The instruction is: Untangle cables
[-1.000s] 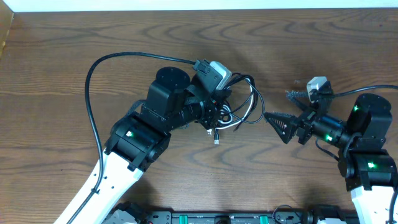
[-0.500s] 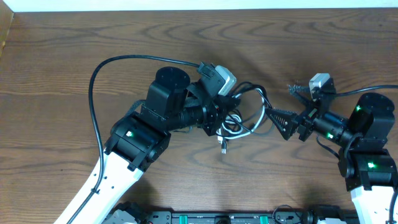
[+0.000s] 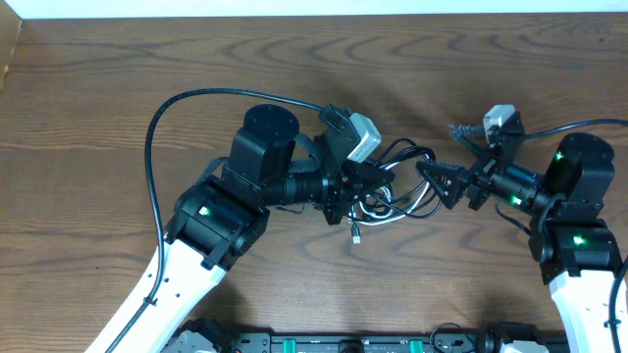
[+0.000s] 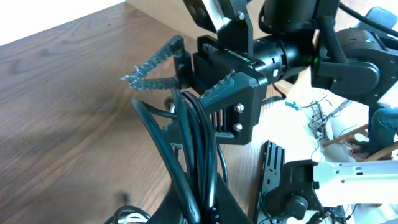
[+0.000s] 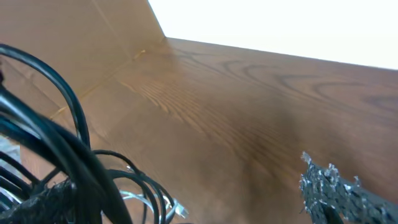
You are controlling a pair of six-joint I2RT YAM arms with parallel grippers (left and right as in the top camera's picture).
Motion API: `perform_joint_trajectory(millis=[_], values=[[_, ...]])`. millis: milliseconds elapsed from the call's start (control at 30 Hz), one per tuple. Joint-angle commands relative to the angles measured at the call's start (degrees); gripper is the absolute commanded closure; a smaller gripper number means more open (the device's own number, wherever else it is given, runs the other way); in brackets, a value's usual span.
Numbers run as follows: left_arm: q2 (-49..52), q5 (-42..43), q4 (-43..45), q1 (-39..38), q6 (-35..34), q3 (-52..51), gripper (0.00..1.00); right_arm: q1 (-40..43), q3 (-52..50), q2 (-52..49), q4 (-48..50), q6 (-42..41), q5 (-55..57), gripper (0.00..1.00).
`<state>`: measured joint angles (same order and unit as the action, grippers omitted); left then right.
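Observation:
My right gripper will reach the bundle and grab its black cords opposite my left gripper. This leaves the dangling plug free to untangle.
The cables (image 3: pixel 404 188) are a tangled bundle of thin black cords with one white cord (image 3: pixel 417 208) among them, lifted near the table's middle. A small plug (image 3: pixel 354 233) dangles below the bundle. My left gripper (image 3: pixel 365 181) is shut on the bundle; in the left wrist view the black cords (image 4: pixel 186 143) rise straight out of its closed jaws (image 4: pixel 202 208). My right gripper (image 3: pixel 447 157) stands open just right of the bundle, jaws facing it. In the right wrist view the cords (image 5: pixel 74 155) cross its left finger, and its right finger (image 5: pixel 336 190) is apart from them.
A thick black arm cable (image 3: pixel 157 127) arcs over the table left of the left arm. The wooden table (image 3: pixel 118 59) ends at a pale wall behind. An equipment rail (image 3: pixel 343 344) runs along the front edge. Loose wires and parts (image 4: pixel 336 121) lie beyond the table's side.
My left gripper has carried the bundle to the right. My right gripper has moved slightly to the back, and its open jaws now meet the bundle's loops.

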<state>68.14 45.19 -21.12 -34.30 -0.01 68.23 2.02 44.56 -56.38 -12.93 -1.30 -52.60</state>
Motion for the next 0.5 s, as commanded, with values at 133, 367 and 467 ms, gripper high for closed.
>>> perform_joint_trajectory(millis=[133,367,467], values=[[0.70,3.96,1.14,-0.20,0.37,1.40,0.93,0.11,0.70,-0.52,3.32,-0.37,-6.08,0.01],[0.74,3.76,3.13,-1.20,0.37,1.40,0.93,0.11,0.70,-0.52,3.32,-0.37,-6.10,0.67],[0.74,3.58,3.28,-1.18,0.39,1.38,0.92,0.13,0.70,-0.52,3.30,-0.46,-6.12,0.99]])
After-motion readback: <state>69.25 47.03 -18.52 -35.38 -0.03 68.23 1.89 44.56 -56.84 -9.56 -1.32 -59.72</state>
